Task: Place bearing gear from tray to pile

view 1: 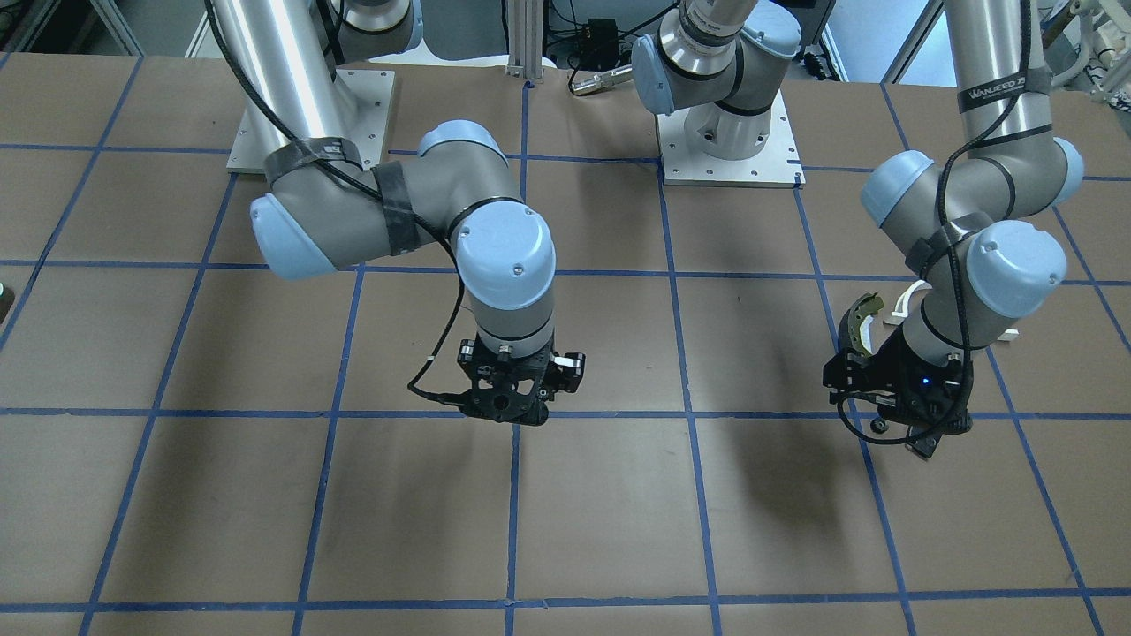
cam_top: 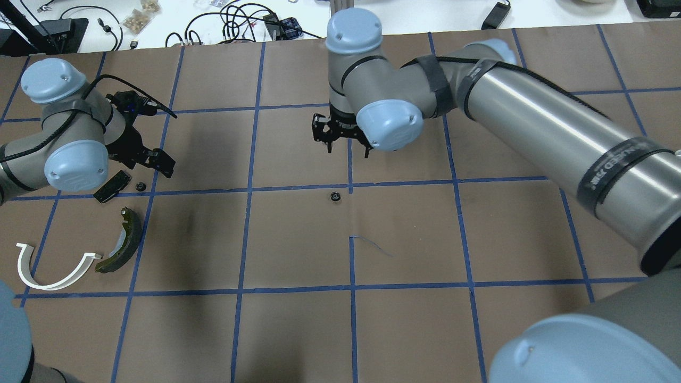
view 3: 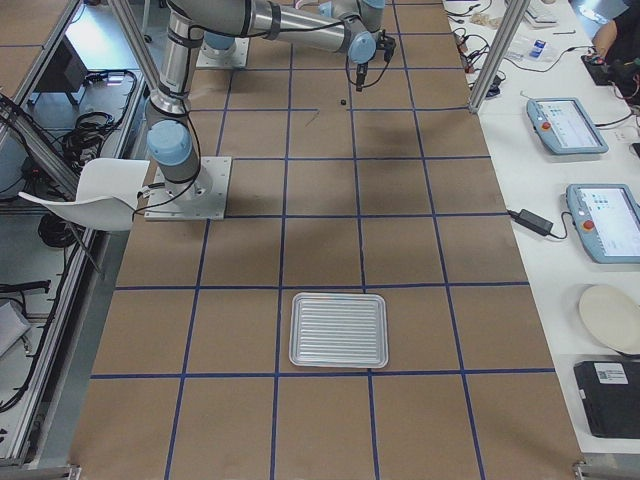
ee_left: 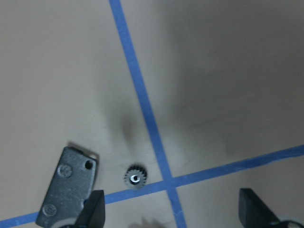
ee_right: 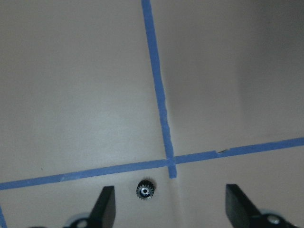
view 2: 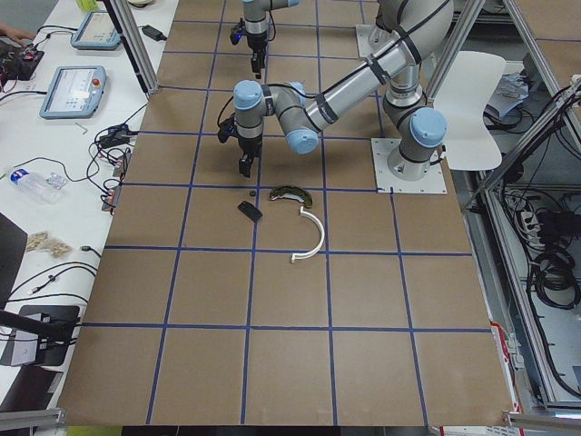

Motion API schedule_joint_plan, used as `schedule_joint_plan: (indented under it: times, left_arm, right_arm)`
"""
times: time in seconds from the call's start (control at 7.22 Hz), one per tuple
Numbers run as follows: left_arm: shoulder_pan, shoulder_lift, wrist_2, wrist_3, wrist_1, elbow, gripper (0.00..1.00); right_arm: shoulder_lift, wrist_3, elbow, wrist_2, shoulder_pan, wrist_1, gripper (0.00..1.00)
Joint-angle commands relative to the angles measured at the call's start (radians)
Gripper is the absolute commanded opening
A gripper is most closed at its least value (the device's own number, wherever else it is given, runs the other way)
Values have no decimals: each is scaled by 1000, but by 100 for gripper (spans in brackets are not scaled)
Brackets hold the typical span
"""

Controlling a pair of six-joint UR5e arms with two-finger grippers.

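Observation:
The small dark gear has to go on the pile, so my left gripper needs to grab it by its toothed rim [view 1: 878, 425] [ee_left: 128, 177] next.
One small black bearing gear [cam_top: 140, 186] lies on the table by the pile, next to the flat black pad [cam_top: 113, 186]; it also shows in the left wrist view [ee_left: 135, 177] beside the pad [ee_left: 66, 192]. The pile also holds the dark olive brake shoe [cam_top: 122, 242] and the white arc [cam_top: 48, 271]. My left gripper [cam_top: 154, 159] is open and empty just above this gear. A second gear [cam_top: 335, 196] lies at the table's middle, by a tape crossing [ee_right: 145, 190]. My right gripper [cam_top: 348, 150] is open and empty above it. The grey tray [view 3: 338, 330] is far off.
Blue tape lines grid the brown table. The right arm's long link [cam_top: 558, 133] stretches across the table's right half. The arm bases [view 1: 729, 141] stand at the robot's edge. Cables and pendants lie on the white bench [cam_top: 223, 16] beyond the table.

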Motion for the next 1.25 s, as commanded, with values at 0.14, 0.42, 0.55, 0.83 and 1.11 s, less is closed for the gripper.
schedule_joint_plan:
  times: [0.14,0.42,0.55,0.83,1.11]
  left_arm:
    - [-220,1,-5,-421,-12,6,100]
    - [-424,-24,-11,-712,0,9,100]
    - [-520,-39,-11,-842,7,20,100]
    - [-613,-99,-12,-986,61,33,100]
    - [-657,-165,-8,-1011,99,62,100]
  right_arm:
    - [-276,-411,-82,-83,-256,466,97]
    - [-456,-561,100,-72,-379,472,96]
    - [-542,-555,219,-72,-382,317,100]
    - [-566,-554,268,-88,-388,225,100]
    - [-511,-549,168,-80,-387,286,100]
